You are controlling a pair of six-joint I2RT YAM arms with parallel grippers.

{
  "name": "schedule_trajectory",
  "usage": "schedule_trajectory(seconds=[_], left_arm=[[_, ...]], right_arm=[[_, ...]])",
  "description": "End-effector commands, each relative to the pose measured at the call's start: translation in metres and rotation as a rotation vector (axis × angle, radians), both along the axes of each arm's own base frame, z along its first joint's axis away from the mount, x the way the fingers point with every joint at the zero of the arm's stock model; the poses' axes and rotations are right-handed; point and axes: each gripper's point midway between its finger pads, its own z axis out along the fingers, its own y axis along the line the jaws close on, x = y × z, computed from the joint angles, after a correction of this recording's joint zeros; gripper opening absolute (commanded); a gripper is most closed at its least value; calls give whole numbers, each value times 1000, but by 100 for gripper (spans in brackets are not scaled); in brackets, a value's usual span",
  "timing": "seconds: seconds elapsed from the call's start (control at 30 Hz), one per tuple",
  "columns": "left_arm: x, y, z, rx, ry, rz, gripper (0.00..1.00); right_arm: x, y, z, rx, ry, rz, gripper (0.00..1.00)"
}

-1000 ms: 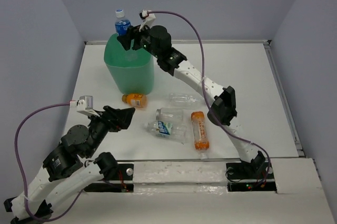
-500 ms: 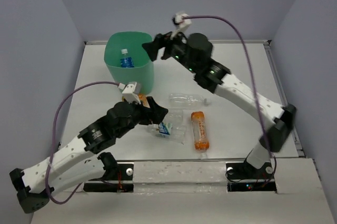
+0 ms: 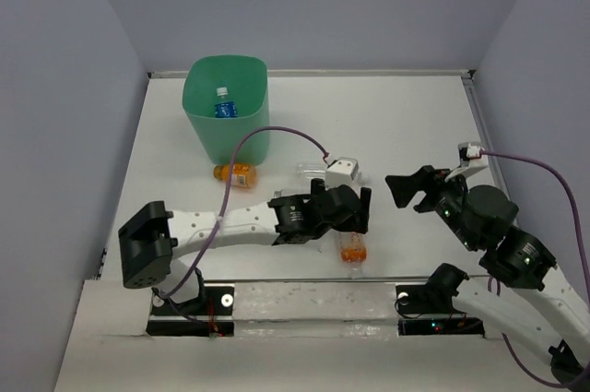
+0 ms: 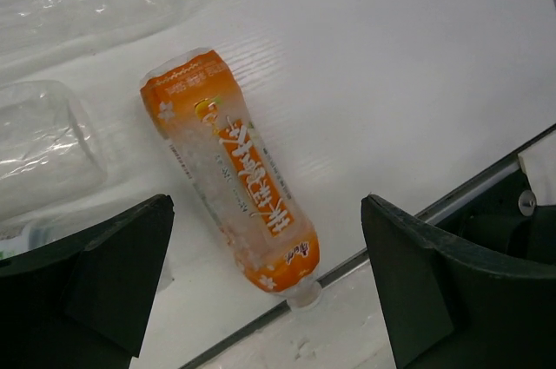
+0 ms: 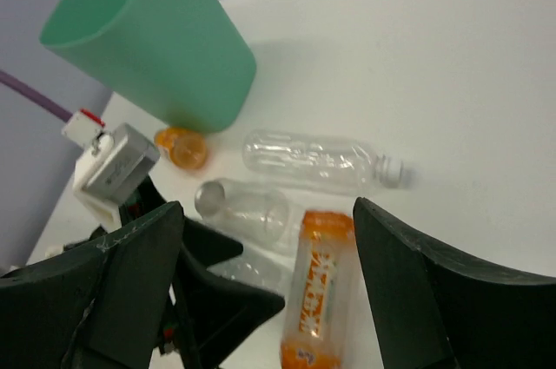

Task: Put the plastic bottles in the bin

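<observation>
I need to grab the big orange bottle near its bottom end (image 3: pixel 350 237) next with my left gripper, so its cap end stays free to go into the bin (image 3: pixel 241 130).
The mint-green bin (image 3: pixel 241 130) stands at the back left, with a blue-labelled bottle (image 3: pixel 222 104) inside it; the bin also shows in the right wrist view (image 5: pixel 148 39). My left gripper (image 3: pixel 358 212) is open, low over the big orange bottle (image 4: pixel 234 178), which lies between its fingers (image 4: pixel 95 273), untouched. The orange bottle also shows in the top view (image 3: pixel 351 246). A small orange bottle (image 3: pixel 235 173) lies by the bin's foot. A capped clear bottle (image 5: pixel 317 161) and an uncapped clear one (image 5: pixel 243 204) lie beside it. My right gripper (image 3: pixel 410 187) is open and empty, raised at the right.
The table's front edge strip (image 4: pixel 452 204) runs just past the orange bottle's cap. The left arm (image 3: pixel 230 223) stretches across the front of the table. Purple-grey walls enclose the table on three sides.
The blue-labelled bottle left my right gripper and dropped into the bin. The right arm then pulled back to the right front. The left arm swung right, over the orange bottle.
</observation>
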Motion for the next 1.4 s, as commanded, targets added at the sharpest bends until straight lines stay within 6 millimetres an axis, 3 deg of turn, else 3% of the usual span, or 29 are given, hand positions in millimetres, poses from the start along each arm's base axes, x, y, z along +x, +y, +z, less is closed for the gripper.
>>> schedule_trajectory(seconds=[0.0,0.07,0.17,0.43,0.8,0.93,1.13,1.27,1.37], left_arm=[[19,-17,-6,48,-19,122,99],[21,-23,-17,83,-7,132,99],[24,-27,-50,193,19,156,99],[36,-24,-58,225,-13,228,99],[45,-38,-92,258,21,197,99],[52,-41,-93,245,15,191,99],[49,-48,-104,234,36,150,83],[42,-52,-113,213,64,111,66],[37,-51,-113,188,75,92,47]], right_arm=[[-28,-28,-28,25,103,-38,85],[-32,-29,-35,19,113,-23,86],[-39,-31,-36,38,102,-6,88],[-55,-43,-28,75,64,18,88],[-66,-42,-16,106,25,69,88],[-64,-35,-19,96,37,85,88],[-65,-40,-10,97,11,78,87],[-72,-52,10,117,-39,66,87],[-74,-64,21,109,-59,26,87]])
